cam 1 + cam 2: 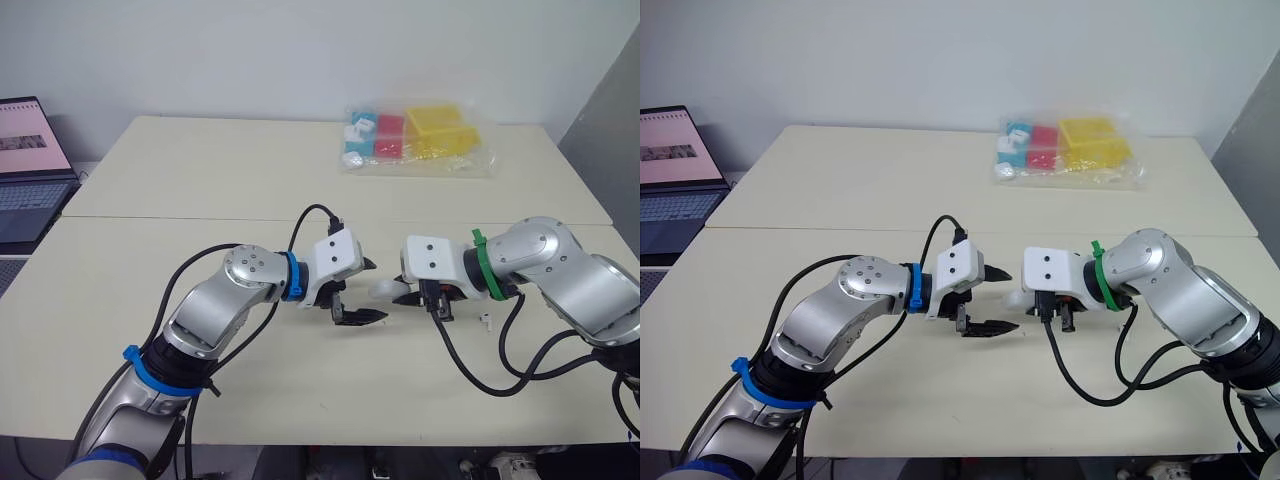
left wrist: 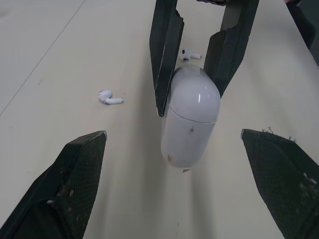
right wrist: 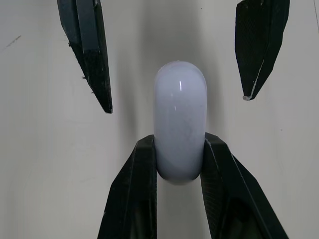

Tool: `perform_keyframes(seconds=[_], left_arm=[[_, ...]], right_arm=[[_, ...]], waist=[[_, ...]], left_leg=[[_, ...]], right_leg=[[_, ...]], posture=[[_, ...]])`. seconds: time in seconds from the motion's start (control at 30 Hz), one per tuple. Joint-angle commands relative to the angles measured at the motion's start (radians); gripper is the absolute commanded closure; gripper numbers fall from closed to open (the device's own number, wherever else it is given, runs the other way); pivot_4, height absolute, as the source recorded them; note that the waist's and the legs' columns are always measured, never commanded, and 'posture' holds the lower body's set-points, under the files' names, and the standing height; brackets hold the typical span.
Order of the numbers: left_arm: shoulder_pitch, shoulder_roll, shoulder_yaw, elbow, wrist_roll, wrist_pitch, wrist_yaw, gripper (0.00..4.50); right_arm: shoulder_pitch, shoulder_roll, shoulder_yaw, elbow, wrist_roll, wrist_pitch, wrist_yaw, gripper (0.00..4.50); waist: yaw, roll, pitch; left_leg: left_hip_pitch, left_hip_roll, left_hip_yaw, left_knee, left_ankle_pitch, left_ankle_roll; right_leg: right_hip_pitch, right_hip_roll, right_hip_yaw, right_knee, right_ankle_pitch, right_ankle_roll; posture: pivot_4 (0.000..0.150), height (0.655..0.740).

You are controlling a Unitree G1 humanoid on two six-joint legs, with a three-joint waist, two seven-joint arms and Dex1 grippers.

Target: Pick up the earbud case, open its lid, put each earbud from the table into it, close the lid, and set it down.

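The earbud case is already covered at its lid end by my right gripper's fingers, so my left gripper needs to grab it by its bare bottom end (image 1: 378, 289) (image 2: 184, 147) next.
The white earbud case (image 3: 179, 119) is held just above the table (image 1: 200, 190), its lid closed. My right gripper (image 3: 179, 140) is shut on one end of it. Facing it from the other side, my left gripper (image 2: 172, 133) stands open, its fingers (image 3: 89, 55) either side of the case's free end without touching. One loose earbud (image 2: 109, 97) lies on the table beside the case and a second earbud (image 2: 189, 55) lies beyond my right gripper's fingers (image 2: 164, 59). In the left eye view the case (image 1: 385, 289) sits between both grippers, with an earbud (image 1: 486, 320) just right of it.
A clear bag of coloured boxes (image 1: 415, 138) lies at the back right of the table. An open laptop (image 1: 30, 170) stands off the table's left side. Black cables loop under both wrists near the front edge.
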Motion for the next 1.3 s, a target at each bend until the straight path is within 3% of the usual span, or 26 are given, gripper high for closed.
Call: perform_keyframes(seconds=[0.03, 0.07, 0.17, 0.5, 0.93, 0.97, 1.2, 1.3], left_arm=[[-0.002, -0.002, 0.000, -0.034, -0.003, -0.022, -0.011, 0.00], [-0.001, -0.002, -0.001, -0.036, -0.005, -0.025, -0.015, 0.00], [0.002, -0.007, 0.005, -0.033, -0.006, -0.029, -0.010, 0.58], [0.007, -0.007, 0.004, -0.025, -0.005, -0.030, -0.025, 3.71], [0.034, -0.003, 0.002, -0.019, 0.011, -0.061, -0.036, 3.71], [0.035, -0.002, 0.003, -0.013, 0.013, -0.066, -0.038, 3.71], [0.044, -0.003, 0.010, 0.017, 0.020, -0.095, -0.042, 3.71], [0.053, -0.003, 0.026, 0.035, 0.014, -0.102, -0.037, 3.71]], right_arm=[[-0.011, -0.001, -0.045, -0.030, -0.007, -0.001, 0.009, 3.74], [-0.010, 0.002, -0.046, -0.031, -0.008, 0.002, 0.007, 3.74], [-0.007, 0.006, -0.045, -0.034, -0.010, 0.005, 0.006, 3.74], [0.008, 0.017, -0.051, -0.048, -0.002, 0.023, 0.006, 3.74], [0.017, 0.007, -0.047, -0.050, -0.010, 0.008, 0.035, 3.74], [0.023, -0.002, -0.048, -0.049, -0.015, -0.001, 0.041, 3.01], [0.047, -0.032, -0.080, -0.041, -0.020, -0.008, 0.047, 0.46], [0.063, -0.072, -0.117, -0.028, -0.017, -0.027, 0.070, 0.42]], waist=[[0.000, 0.000, 0.000], [0.000, 0.000, 0.000], [0.000, 0.000, 0.000], [0.000, 0.000, 0.000], [0.000, 0.000, 0.000], [0.000, 0.000, 0.000], [0.000, 0.000, 0.000], [0.000, 0.000, 0.000]], left_leg=[[0.000, 0.000, 0.000, 0.000, 0.000, 0.000], [0.000, 0.000, 0.000, 0.000, 0.000, 0.000], [0.000, 0.000, 0.000, 0.000, 0.000, 0.000], [0.000, 0.000, 0.000, 0.000, 0.000, 0.000], [0.000, 0.000, 0.000, 0.001, 0.000, 0.000], [0.000, 0.000, 0.000, 0.001, 0.000, 0.000], [0.000, 0.000, 0.000, 0.001, 0.000, 0.000], [0.000, 0.000, 0.000, 0.001, 0.000, 0.000]], right_leg=[[0.000, 0.000, 0.000, 0.000, 0.000, 0.000], [0.000, 0.000, 0.000, 0.000, 0.000, 0.000], [0.000, 0.000, 0.000, 0.000, 0.000, 0.000], [0.000, 0.000, 0.000, 0.001, 0.000, 0.000], [0.000, 0.000, 0.000, 0.001, 0.000, 0.000], [0.000, 0.000, 0.000, 0.001, 0.000, 0.000], [0.000, 0.000, 0.000, 0.001, 0.000, 0.000], [0.000, 0.000, 0.000, 0.001, 0.000, 0.000]], posture=[[0.150, 0.7400], [0.150, 0.7400], [0.150, 0.7400], [0.150, 0.7400], [0.150, 0.7400], [0.150, 0.7400], [0.150, 0.7400], [0.150, 0.7400]])
